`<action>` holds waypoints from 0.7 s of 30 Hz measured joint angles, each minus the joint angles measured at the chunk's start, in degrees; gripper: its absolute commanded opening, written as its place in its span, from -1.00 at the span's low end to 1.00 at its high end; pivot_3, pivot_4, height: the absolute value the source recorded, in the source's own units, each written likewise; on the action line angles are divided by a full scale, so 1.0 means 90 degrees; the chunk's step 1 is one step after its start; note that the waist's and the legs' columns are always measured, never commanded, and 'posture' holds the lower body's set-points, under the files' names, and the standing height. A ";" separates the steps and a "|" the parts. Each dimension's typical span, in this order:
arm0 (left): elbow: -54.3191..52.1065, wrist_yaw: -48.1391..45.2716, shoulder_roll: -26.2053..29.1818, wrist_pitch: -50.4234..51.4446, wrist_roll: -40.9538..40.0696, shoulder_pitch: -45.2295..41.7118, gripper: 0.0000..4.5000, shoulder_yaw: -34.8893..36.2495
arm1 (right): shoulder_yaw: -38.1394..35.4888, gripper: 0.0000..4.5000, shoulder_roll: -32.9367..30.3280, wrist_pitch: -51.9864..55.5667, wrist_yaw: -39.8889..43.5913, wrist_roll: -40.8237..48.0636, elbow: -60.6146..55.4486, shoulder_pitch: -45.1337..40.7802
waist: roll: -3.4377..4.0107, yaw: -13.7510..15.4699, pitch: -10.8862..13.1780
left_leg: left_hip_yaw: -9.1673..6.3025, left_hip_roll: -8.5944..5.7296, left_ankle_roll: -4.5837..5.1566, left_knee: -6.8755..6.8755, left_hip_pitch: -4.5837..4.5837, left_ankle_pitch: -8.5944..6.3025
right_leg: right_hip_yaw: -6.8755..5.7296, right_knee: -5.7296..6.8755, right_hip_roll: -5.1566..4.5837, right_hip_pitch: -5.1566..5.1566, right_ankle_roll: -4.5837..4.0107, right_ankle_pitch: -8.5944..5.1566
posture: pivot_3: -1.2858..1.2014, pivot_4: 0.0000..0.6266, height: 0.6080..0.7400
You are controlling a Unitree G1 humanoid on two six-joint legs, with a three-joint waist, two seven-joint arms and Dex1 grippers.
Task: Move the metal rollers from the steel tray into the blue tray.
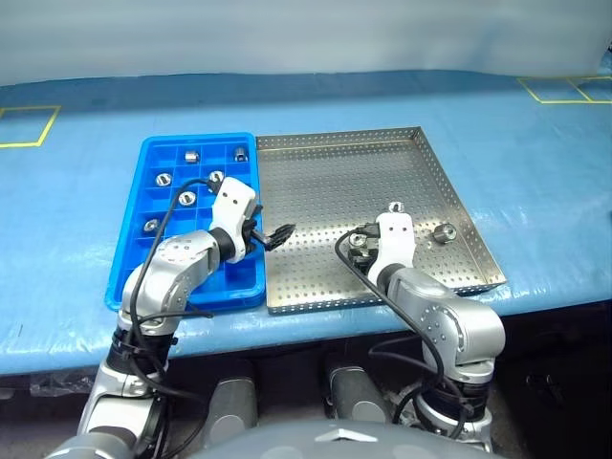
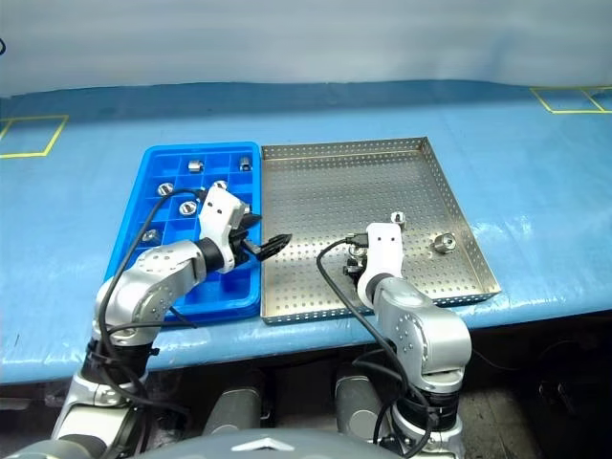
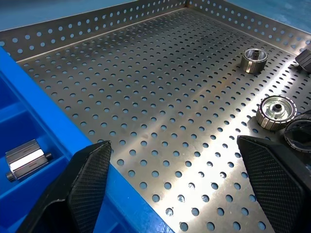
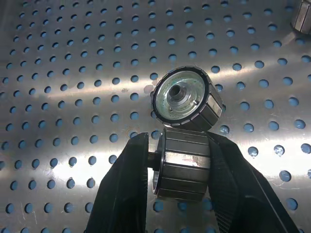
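My left gripper needs to rise about 2 cm, and my right gripper needs to bring it the metal roller (image 3: 276, 112), before it closes on the roller. Its fingers stop short of the roller, so they would miss it if they closed now.
The steel tray (image 1: 316, 182) lies on the blue-covered table, with the blue tray (image 1: 134, 263) against its left side. My right gripper (image 4: 178, 145) is low over the steel tray's near part and shut on a metal roller (image 4: 183, 170). A second roller (image 4: 187, 99) rests just beyond that one, touching it or nearly so. Two more rollers (image 1: 395, 207) (image 1: 443, 231) lie loose toward the tray's right side. My left gripper (image 1: 271, 236) hangs open and holds nothing, above the seam between the two trays. Several rollers (image 1: 187, 198) sit in the blue tray's compartments.
The steel tray's far and left areas are bare perforated floor (image 3: 146, 73). Its raised rim (image 1: 483, 253) runs close to the loose rollers on the right. Yellow tape marks (image 1: 24, 124) sit on the table at the far corners.
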 measured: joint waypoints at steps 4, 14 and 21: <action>0.0000 0.0063 -0.0302 0.0105 -0.0247 -0.0004 1.00 0.0190 | 0.0083 -0.42 -0.0767 -0.0436 0.0831 0.0410 -0.0331 -0.0117 | 0.0002 0.0004 0.0002 | -0.0002 -0.0002 0.0001 0.0000 -0.0004 0.0000 | -0.0003 -0.0004 0.0000 0.0001 0.0001 0.0000 | -0.04 -0.52 1.00; -0.0188 0.0953 -0.2183 0.1358 -0.2730 -0.0027 1.00 0.2126 | 0.0397 -0.42 -0.1711 -0.1693 0.2183 0.1167 -0.0763 -0.0142 | -0.0002 -0.0001 0.0003 | -0.0004 -0.0001 0.0002 0.0006 0.0000 -0.0001 | -0.0003 -0.0004 0.0003 0.0009 0.0008 0.0002 | -0.03 -0.52 1.00; -0.0411 0.2302 -0.2814 0.1721 -0.4787 0.0397 1.00 0.3033 | 0.0548 -0.42 -0.1710 -0.1975 0.2175 0.1270 -0.0693 -0.0143 | -0.0003 0.0038 0.0003 | -0.0005 -0.0001 0.0002 0.0008 0.0008 -0.0001 | -0.0001 -0.0003 0.0004 0.0016 0.0007 0.0002 | -0.01 -0.52 1.00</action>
